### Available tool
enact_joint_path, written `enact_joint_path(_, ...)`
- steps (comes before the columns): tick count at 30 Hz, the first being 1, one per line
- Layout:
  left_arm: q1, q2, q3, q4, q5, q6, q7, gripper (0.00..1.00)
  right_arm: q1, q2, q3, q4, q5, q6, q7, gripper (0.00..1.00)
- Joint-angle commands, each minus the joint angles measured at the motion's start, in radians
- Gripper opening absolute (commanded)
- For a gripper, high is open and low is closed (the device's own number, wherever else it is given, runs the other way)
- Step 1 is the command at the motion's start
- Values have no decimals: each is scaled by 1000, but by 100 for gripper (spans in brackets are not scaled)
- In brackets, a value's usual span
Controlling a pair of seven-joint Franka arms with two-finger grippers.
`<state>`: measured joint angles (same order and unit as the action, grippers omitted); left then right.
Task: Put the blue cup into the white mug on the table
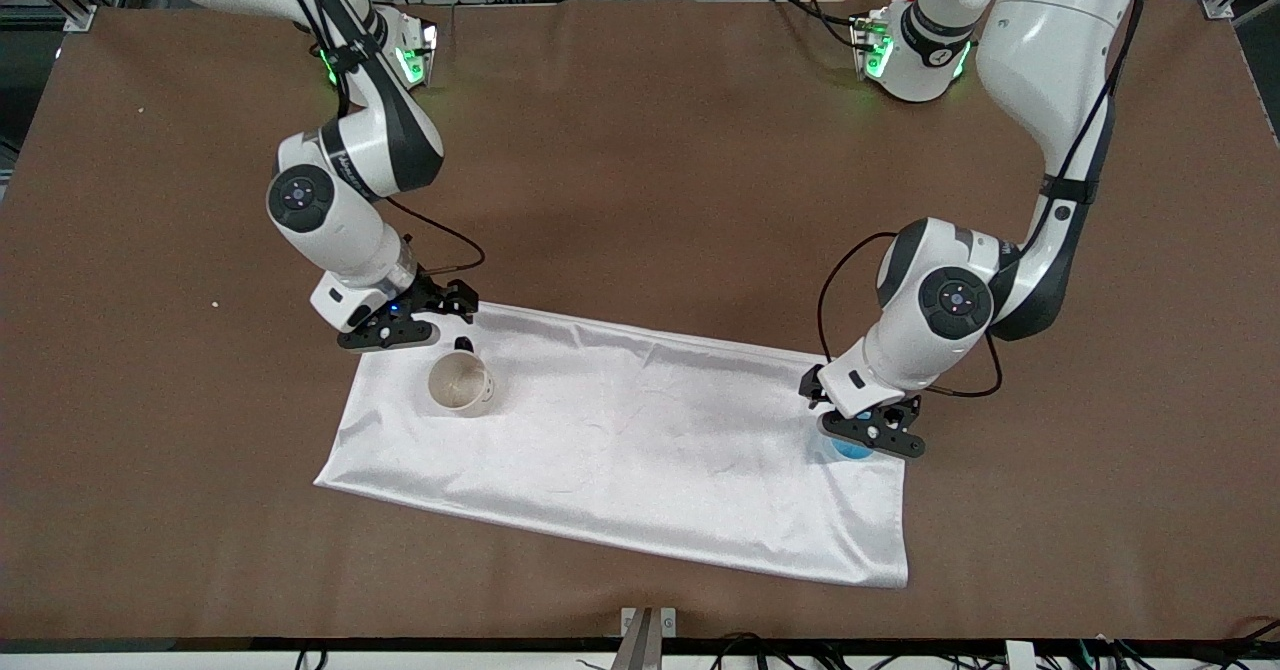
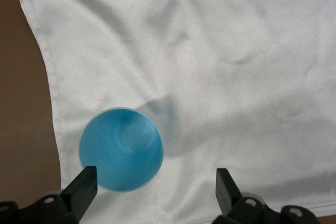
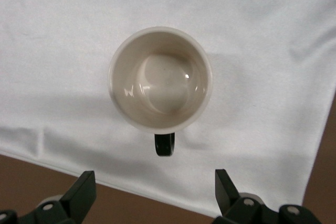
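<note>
My right gripper grips the white mug by its black handle (image 1: 463, 345) next, which keeps the white mug's opening (image 1: 458, 377) free for the blue cup.
The blue cup (image 1: 838, 450) stands upright on the white cloth near the cloth's edge toward the left arm's end, partly hidden under my left gripper (image 1: 872, 432). In the left wrist view the cup (image 2: 121, 149) sits close to one finger, and my left gripper (image 2: 155, 178) is open above it and holds nothing. The white mug (image 1: 460, 385) stands upright and empty on the cloth toward the right arm's end, its black handle (image 3: 164, 144) pointing at my right gripper (image 3: 155, 179). My right gripper (image 1: 395, 325) is open and empty over the cloth's edge beside the mug (image 3: 160, 80).
The white cloth (image 1: 640, 440) lies spread on the brown table (image 1: 640, 150), with wrinkles in its middle. Bare brown table surrounds it on all sides. A small metal bracket (image 1: 648, 622) sits at the table edge nearest the front camera.
</note>
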<state>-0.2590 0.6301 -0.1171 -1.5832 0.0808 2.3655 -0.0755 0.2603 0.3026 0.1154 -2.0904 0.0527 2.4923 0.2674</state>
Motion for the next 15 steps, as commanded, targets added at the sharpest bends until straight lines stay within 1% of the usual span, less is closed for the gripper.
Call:
enact_joint_path(1,-5,34,-1,28,34,46,8,100,17,55,-5,9,-8,68,35,100)
enact_joint_path(8,-8,60,-3,28,77,96,11,100,16,85,-6,10,-19,100,33,100)
enact_joint_path(15,-19,85,-3,26,85,139,11,100,16,139,-10,12,-19,198,29,100)
